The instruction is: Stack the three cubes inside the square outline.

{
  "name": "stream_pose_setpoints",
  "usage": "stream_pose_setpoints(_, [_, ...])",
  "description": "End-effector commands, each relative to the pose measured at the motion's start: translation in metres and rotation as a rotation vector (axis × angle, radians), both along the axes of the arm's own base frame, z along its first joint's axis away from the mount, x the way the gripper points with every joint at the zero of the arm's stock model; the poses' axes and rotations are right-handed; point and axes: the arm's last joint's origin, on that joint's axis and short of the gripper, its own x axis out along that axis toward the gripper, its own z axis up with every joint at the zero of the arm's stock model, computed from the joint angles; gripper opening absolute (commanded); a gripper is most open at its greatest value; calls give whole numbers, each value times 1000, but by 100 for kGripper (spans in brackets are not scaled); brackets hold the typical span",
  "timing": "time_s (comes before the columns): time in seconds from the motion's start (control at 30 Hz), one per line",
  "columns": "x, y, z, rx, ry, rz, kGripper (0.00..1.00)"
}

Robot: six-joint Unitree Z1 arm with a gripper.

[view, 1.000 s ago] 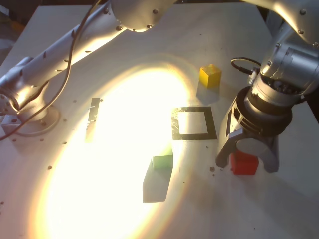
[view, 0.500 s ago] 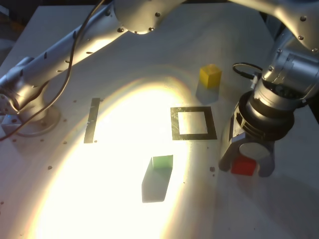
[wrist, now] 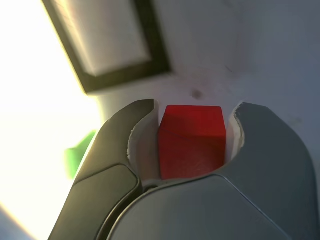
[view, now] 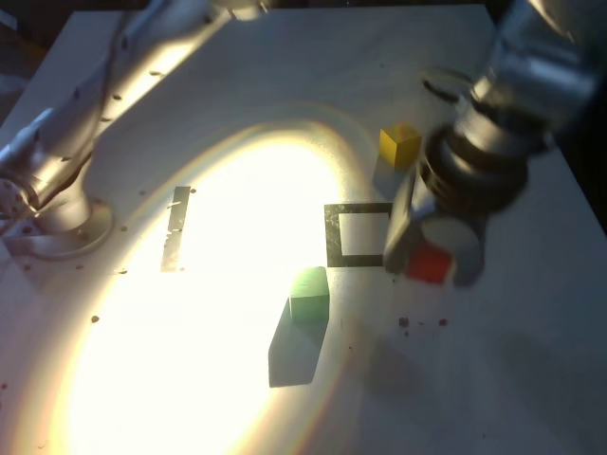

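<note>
The red cube (wrist: 192, 142) hangs off the square outline, beside its dark edge, so my gripper should move it inside before releasing.
My gripper (view: 430, 268) is shut on the red cube (view: 429, 263), which hangs just off the table at the right edge of the square outline (view: 334, 236) in the exterior view. The wrist view shows the red cube (wrist: 191, 140) pressed between both fingers (wrist: 117, 150), with the square outline (wrist: 159, 50) beyond it. A green cube (view: 308, 293) lies below the outline in the exterior view; a sliver of that green cube (wrist: 80, 152) shows in the wrist view. The yellow cube (view: 399, 145) sits above and right of the outline.
A straight tape strip (view: 174, 227) lies toward the exterior view's left. The arm's base (view: 47, 204) stands at the far left, its links crossing the top. A bright light patch washes out the table's middle (view: 218, 313).
The gripper closed on the red cube, lifted it, and carried it up and to the left toward the square outline. The green and yellow cubes stayed put.
</note>
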Motion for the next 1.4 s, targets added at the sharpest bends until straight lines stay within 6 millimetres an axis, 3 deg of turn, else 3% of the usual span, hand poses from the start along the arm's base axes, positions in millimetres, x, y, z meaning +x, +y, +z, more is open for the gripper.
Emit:
stream_pose_setpoints(0.0, [-21,18,31,13,-29,10,19])
stream_pose_setpoints(0.2, [-42,59,33,48,15,60,19])
stream_pose_setpoints(0.47, [-52,98,-7,3,38,124,19])
stream_pose_setpoints(1.37, [-48,102,-37,-38,0,156,25])
